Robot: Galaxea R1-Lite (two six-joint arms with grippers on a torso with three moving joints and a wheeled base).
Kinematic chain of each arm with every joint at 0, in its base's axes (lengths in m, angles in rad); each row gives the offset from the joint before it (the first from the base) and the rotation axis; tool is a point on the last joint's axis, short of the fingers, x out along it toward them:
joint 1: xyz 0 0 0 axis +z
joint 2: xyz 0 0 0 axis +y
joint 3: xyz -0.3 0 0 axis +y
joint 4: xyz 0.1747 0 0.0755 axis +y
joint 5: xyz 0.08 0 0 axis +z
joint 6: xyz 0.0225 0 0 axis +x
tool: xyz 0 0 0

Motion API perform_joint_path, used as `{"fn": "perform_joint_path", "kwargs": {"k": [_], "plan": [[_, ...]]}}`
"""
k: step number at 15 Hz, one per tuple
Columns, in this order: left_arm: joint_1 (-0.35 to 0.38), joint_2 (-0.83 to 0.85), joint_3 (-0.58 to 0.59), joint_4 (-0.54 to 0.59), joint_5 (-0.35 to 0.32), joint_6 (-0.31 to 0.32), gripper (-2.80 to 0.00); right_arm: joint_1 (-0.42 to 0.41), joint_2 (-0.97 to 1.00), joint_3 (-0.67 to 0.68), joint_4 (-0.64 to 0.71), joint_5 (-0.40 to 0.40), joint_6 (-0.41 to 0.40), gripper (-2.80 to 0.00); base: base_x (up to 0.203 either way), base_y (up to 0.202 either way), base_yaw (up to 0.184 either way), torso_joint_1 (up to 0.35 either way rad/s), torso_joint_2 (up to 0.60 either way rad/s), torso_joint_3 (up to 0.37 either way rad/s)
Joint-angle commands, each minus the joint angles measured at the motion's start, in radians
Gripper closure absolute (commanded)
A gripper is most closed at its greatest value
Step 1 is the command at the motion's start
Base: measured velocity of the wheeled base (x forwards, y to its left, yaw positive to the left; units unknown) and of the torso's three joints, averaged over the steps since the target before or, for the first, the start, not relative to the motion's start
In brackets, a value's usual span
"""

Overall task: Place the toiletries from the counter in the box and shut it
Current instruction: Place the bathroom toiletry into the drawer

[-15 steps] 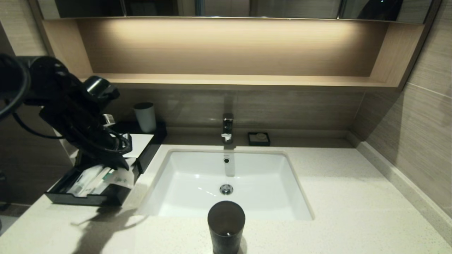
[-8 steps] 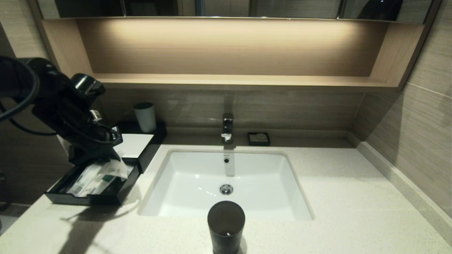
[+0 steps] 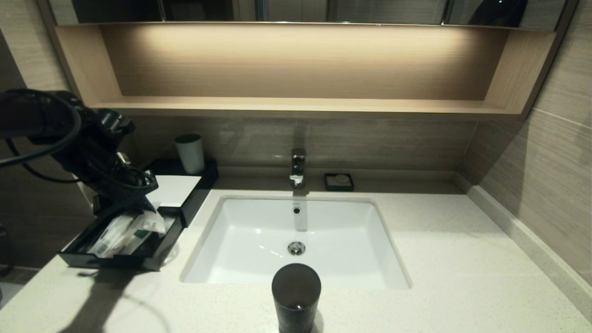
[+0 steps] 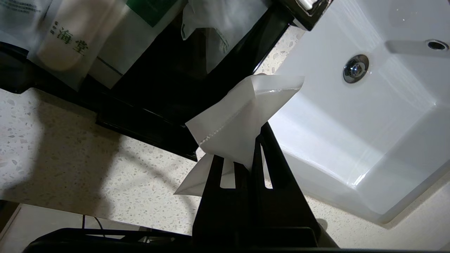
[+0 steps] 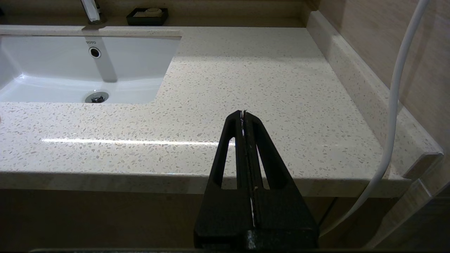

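I need to lower the packet about 5 cm and move it about 4 cm inward over the tray with my left gripper before I open the gripper, because the packet is still across the tray's side rim.
My left gripper (image 4: pixel 251 153) is shut on a corner of a translucent-white packet (image 4: pixel 239 116). In the head view the held packet (image 3: pixel 152 221) hangs over the near right part of the black box's pulled-out tray (image 3: pixel 111 261), at the counter's (image 3: pixel 462 259) left end. Several more toiletries (image 3: pixel 115 233), packets with green labels, lie in the tray. The box's white top panel (image 3: pixel 178 189) shows behind the arm. My right gripper (image 5: pixel 243 113) is shut and empty, low by the counter's front edge at the right, outside the head view.
A white sunken basin (image 3: pixel 296 240) with a faucet (image 3: pixel 298 166) sits right of the tray. A dark cylindrical cup (image 3: pixel 296 296) stands at the counter's front. A pale cup (image 3: pixel 189 152) stands behind the box. A small black dish (image 3: pixel 339 181) is by the back wall.
My left gripper has carried the packet leftward and lower, but the packet is still overhanging the tray's right edge, only partly over the tray's inside. The right arm has not moved.
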Motion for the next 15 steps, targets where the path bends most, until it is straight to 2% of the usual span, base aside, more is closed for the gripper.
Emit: {"fn": "perform_joint_path", "kwargs": {"k": [1,6,10,15], "plan": [[0.019,0.041,-0.023,0.007,-0.004,-0.017,0.0,0.0,0.0,0.002,-0.001,0.0,0.0,0.0,0.0,0.0,0.0,0.0,0.0,0.0],[0.034,0.086,-0.045,0.005,-0.007,-0.058,0.0,0.0,0.0,0.002,-0.001,0.0,0.0,0.0,0.0,0.0,0.0,0.0,0.0,0.0],[0.055,0.119,-0.078,0.007,-0.023,-0.115,0.0,0.0,0.0,0.002,-0.001,0.0,0.0,0.0,0.0,0.0,0.0,0.0,0.0,0.0],[0.105,0.14,-0.081,0.01,-0.023,-0.149,0.0,0.0,0.0,0.002,-0.001,0.0,0.0,0.0,0.0,0.0,0.0,0.0,0.0,0.0]]}}
